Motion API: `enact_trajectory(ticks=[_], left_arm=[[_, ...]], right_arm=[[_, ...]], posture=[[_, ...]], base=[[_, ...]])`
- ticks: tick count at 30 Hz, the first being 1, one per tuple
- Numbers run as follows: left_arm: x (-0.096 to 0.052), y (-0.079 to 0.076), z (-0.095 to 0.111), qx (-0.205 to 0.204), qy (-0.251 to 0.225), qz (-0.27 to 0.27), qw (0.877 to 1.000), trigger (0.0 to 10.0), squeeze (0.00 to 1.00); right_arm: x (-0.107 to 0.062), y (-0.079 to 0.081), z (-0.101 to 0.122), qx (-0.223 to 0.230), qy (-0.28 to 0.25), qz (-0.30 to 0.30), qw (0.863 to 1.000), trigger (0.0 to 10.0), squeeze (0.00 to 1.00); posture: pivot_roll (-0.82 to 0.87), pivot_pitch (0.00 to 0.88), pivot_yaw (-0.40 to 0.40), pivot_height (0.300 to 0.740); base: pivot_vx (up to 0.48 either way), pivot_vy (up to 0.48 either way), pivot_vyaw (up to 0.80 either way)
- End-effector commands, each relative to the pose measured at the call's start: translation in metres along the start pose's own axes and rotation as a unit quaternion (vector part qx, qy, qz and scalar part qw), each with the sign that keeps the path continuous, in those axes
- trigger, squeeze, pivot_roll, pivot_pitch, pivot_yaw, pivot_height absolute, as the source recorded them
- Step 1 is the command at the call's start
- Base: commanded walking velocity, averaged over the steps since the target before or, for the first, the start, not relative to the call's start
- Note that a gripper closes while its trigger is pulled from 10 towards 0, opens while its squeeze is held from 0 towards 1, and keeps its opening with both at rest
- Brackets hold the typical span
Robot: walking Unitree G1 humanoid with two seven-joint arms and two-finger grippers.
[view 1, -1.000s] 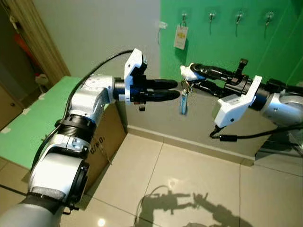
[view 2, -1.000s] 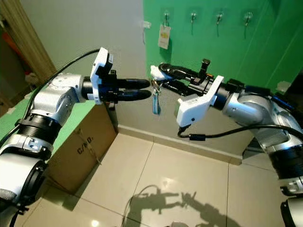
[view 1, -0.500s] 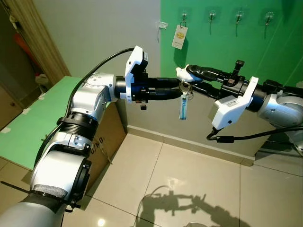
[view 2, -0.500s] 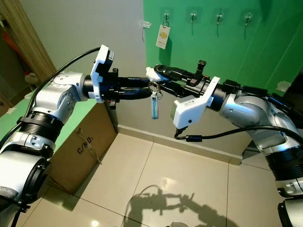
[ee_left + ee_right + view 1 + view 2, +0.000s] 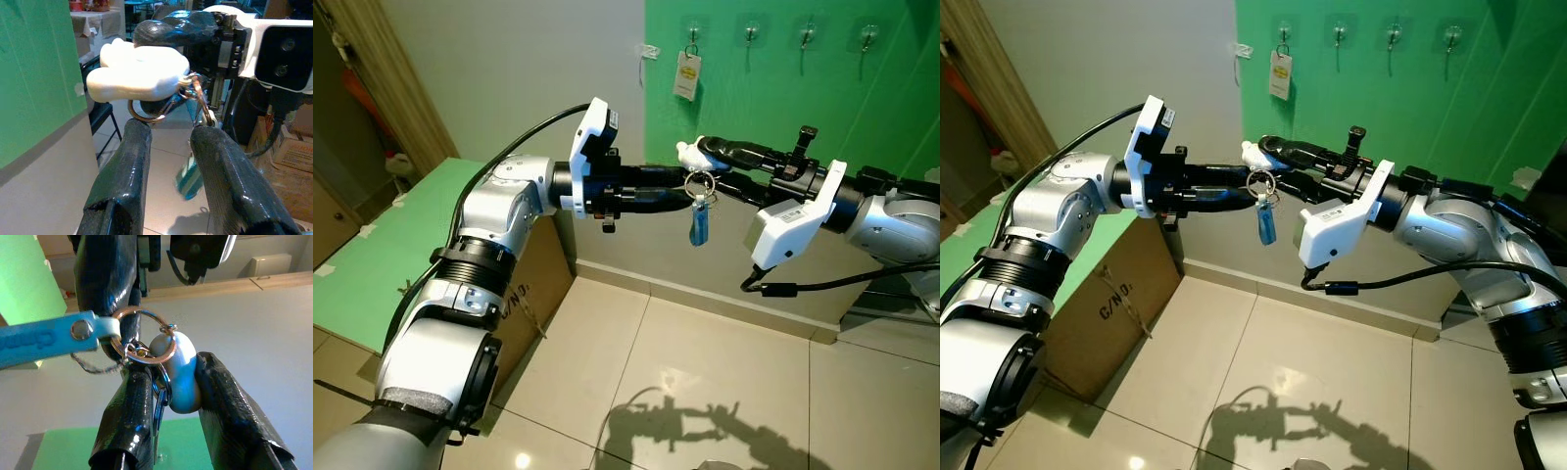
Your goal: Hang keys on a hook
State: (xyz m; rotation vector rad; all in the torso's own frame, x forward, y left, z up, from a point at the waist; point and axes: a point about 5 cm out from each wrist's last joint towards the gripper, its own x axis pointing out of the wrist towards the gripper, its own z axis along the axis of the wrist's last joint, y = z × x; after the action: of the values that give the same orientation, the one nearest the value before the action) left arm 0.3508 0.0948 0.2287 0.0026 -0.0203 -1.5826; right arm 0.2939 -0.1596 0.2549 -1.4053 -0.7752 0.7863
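The left gripper grabs the brass key ring by its exposed curve beyond the charm [image 5: 146,118] next, because my right gripper's fingers crowd the white charm.
A bunch of keys hangs in mid-air between my two arms: a white charm [image 5: 686,152], a metal key ring [image 5: 700,184] and a blue tag [image 5: 698,227] dangling below. My right gripper [image 5: 700,162] is shut on the white charm [image 5: 176,372]. My left gripper [image 5: 683,194] reaches in from the left, open, with its fingertips [image 5: 139,129] touching the ring [image 5: 146,115]. Several hooks [image 5: 751,31] sit in a row high on the green wall; the leftmost hook [image 5: 691,34] holds a white label.
A cardboard box [image 5: 533,284] stands under a green tabletop [image 5: 372,255] at the left. The tiled floor [image 5: 705,372] lies below the arms. The green wall [image 5: 773,98] with a grey lower band is straight ahead.
My left gripper has moved in against the key ring. The ring has turned to face the camera and the blue tag has swung slightly right. The right gripper keeps its hold.
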Motion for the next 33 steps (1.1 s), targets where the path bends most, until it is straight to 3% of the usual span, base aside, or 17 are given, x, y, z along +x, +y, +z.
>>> enact_trajectory(ticks=[1, 11, 33], left_arm=[[-0.005, -0.001, 0.006, 0.012, -0.001, -0.001, 1.000, 10.0, 0.00], [-0.009, -0.001, 0.000, 0.011, 0.017, 0.009, 1.000, 10.0, 0.00], [-0.004, 0.001, 0.000, 0.013, 0.018, 0.005, 1.000, 10.0, 0.00]], right_arm=[[-0.003, 0.003, -0.002, 0.005, 0.006, 0.005, 1.000, 0.0, 0.00], [-0.007, 0.007, -0.008, -0.002, 0.018, 0.014, 1.000, 0.0, 0.00], [0.002, -0.004, 0.006, -0.003, -0.016, -0.009, 1.000, 0.0, 0.00]], posture=[[-0.26, 0.000, 0.103, 0.740], [-0.26, 0.000, 0.102, 0.740], [-0.27, 0.000, 0.107, 0.740]], base=[[0.000, 0.000, 0.00], [0.000, 0.000, 0.00], [0.000, 0.000, 0.00]])
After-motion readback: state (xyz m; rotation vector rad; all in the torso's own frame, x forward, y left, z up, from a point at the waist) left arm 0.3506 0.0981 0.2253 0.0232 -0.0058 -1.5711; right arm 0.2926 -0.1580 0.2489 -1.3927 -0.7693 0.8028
